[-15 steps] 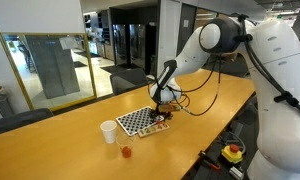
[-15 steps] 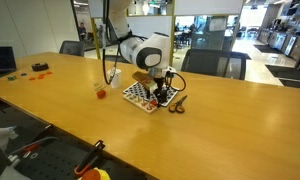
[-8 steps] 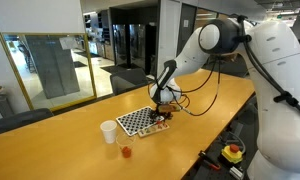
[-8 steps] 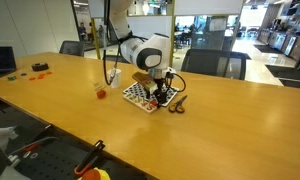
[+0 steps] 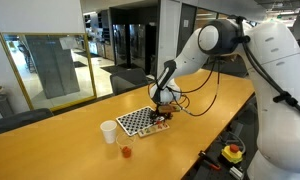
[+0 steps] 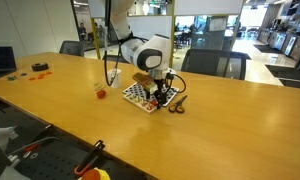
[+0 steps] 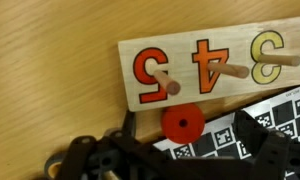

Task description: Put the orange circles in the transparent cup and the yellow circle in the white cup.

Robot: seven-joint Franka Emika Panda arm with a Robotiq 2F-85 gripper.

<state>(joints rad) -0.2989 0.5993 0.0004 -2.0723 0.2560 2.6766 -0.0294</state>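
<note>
My gripper closes on the orange circle (image 7: 182,123) next, since in the wrist view my fingertips are level with the circle's sides.
In the wrist view an orange circle (image 7: 182,123) with a centre hole lies flat at the edge of a wooden number board (image 7: 210,55), partly on a checkered sheet (image 7: 285,105). My gripper (image 7: 193,140) hangs open just over it, a dark finger on each side and not touching it. In both exterior views the gripper (image 5: 162,104) (image 6: 163,93) is low over the boards. The white cup (image 5: 109,131) (image 6: 114,76) stands off to one side. Near it the transparent cup (image 5: 126,152) (image 6: 101,92) shows something orange-red inside. I cannot make out the yellow circle.
The number board carries wooden pegs (image 7: 168,83) standing up by the numerals. A dark scissors-like object (image 6: 178,103) lies beside the checkered sheet (image 6: 140,94). Small orange items (image 6: 39,67) sit at the table's far end. Chairs (image 6: 212,63) line the far side.
</note>
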